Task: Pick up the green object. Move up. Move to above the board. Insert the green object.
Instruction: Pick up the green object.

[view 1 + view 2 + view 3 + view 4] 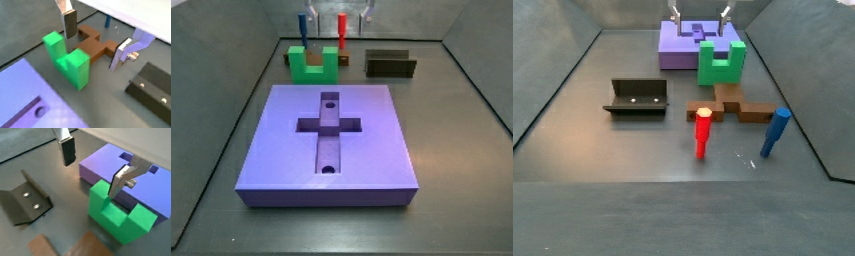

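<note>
My gripper grabs the green object by one upright peg (78, 61) next, to lift the green object and insert it into the board (30, 102).
The green object (69, 61) stands upright on the floor, prongs up, between the board (30, 102) and a brown cross-shaped piece (93, 46). It shows in both side views (311, 64) (720, 62) and in a wrist view (112, 212). The purple-blue board (278, 135) lies flat with its cross recess empty; it also shows in a side view (679, 46) and a wrist view (117, 165). My gripper (93, 50) (90, 179) (700, 14) is open and empty, hovering above the green object and the board's near edge. One finger (120, 180) is over the green object.
The fixture (637, 97) (389, 64) (23, 200) (150, 87) stands beside the green object. A red peg (703, 132) and a blue peg (776, 132) stand upright beyond the brown cross (734, 103). Grey walls enclose the floor.
</note>
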Controlling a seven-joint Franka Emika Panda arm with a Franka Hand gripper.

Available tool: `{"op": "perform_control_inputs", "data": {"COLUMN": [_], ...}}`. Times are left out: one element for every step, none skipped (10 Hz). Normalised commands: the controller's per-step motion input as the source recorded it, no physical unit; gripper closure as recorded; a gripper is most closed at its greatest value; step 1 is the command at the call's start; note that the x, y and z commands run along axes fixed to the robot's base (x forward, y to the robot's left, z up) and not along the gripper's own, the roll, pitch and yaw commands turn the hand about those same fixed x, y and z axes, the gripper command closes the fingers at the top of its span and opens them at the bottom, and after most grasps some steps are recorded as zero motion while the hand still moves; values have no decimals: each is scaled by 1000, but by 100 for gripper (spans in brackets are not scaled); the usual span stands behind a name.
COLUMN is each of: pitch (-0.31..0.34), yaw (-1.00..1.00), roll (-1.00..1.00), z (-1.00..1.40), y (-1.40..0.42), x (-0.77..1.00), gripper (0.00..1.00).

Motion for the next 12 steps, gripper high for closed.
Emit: {"op": "perform_control_inputs", "data": {"pitch": [-29,-27,-40,-20,-9,-1,0,0,0,0,0,0], "yaw": [0,0,0,0,0,0,63,80,89,43,31,0], "roll": [0,0,-16,-7,-9,-1,0,0,0,0,0,0], "z": [-149,-280,-269,-314,-300,-294,-320,-317,-289,-280,-311,-246], "y": [-306,-80,-11,0,0,31,91,137,91,0,0,-3], "x": [20,-54,-146,-89,-91,-80,0,0,0,0,0,0], "gripper": [0,0,0,0,0,0,0,0,0,0,0,0]}}
